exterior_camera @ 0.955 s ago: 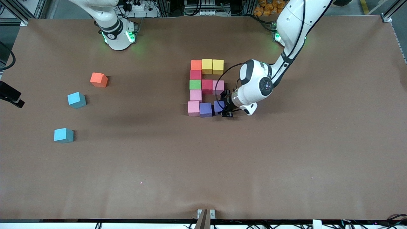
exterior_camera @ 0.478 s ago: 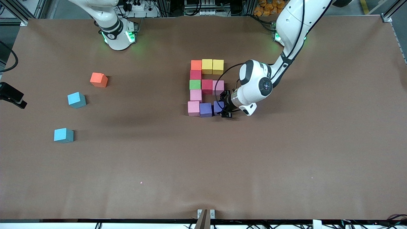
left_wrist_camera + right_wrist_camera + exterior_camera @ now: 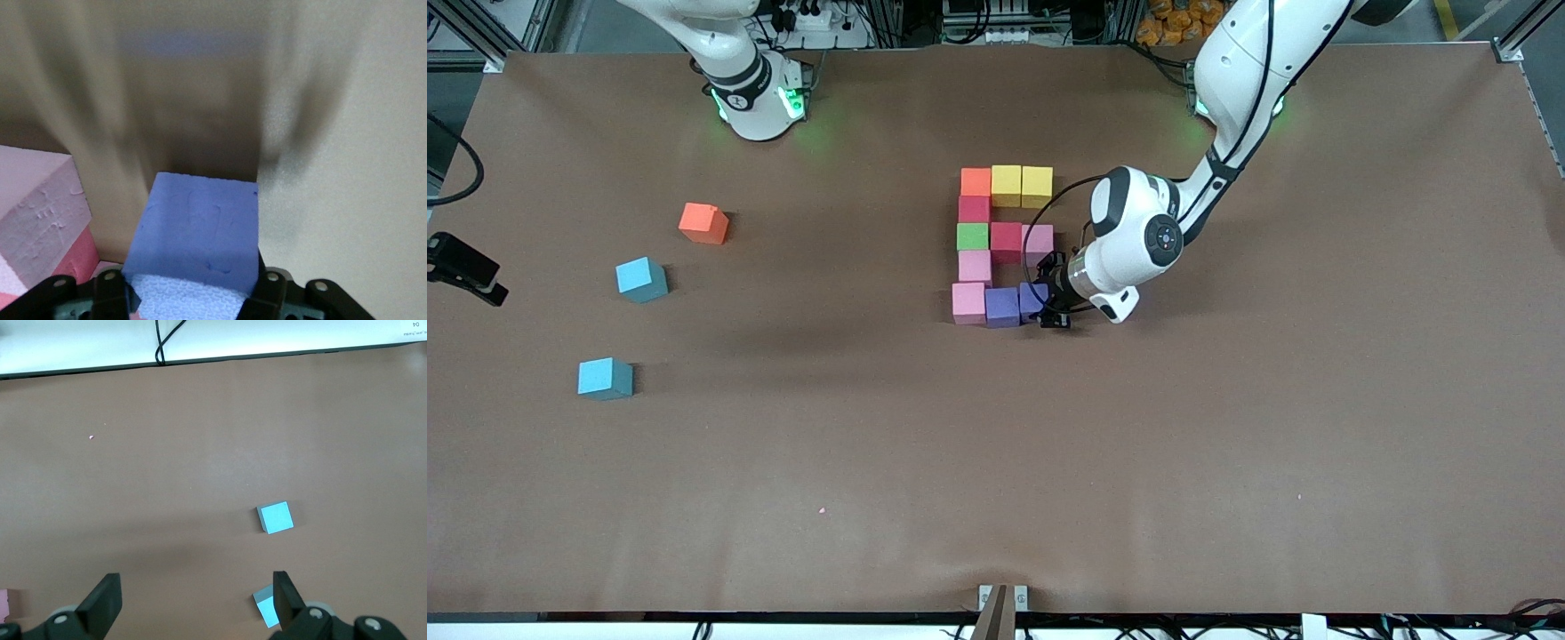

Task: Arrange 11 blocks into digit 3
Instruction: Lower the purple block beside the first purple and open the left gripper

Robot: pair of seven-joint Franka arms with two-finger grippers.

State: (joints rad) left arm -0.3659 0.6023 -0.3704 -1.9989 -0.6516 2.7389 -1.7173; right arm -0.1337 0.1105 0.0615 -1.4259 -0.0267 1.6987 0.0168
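Note:
The held purple block sits low on the tabletop beside its purple neighbour, so it is time for my left gripper to open now.
The blocks form a blocky figure in the middle of the table: an orange [image 3: 975,181] and two yellow [image 3: 1021,186] in the bar farthest from the camera, then a red [image 3: 974,209], green [image 3: 972,236], red [image 3: 1006,242] and pink [image 3: 1038,240], then a pink [image 3: 975,266], and a pink [image 3: 967,302] and purple [image 3: 1002,307] in the nearest bar. My left gripper [image 3: 1052,302] is shut on the second purple block [image 3: 1033,299], low at the end of that bar, against its purple neighbour. The left wrist view shows this block [image 3: 200,220] between the fingers. My right gripper [image 3: 193,590] is open and empty, waiting over the right arm's end.
A loose orange cube [image 3: 703,223] and two light-blue cubes [image 3: 641,279] [image 3: 605,378] lie toward the right arm's end. The right wrist view shows the light-blue cubes [image 3: 276,517] [image 3: 265,605]. A pink block [image 3: 40,200] shows beside the held one.
My left gripper has shifted the purple block slightly toward the other purple block. The other blocks have not moved.

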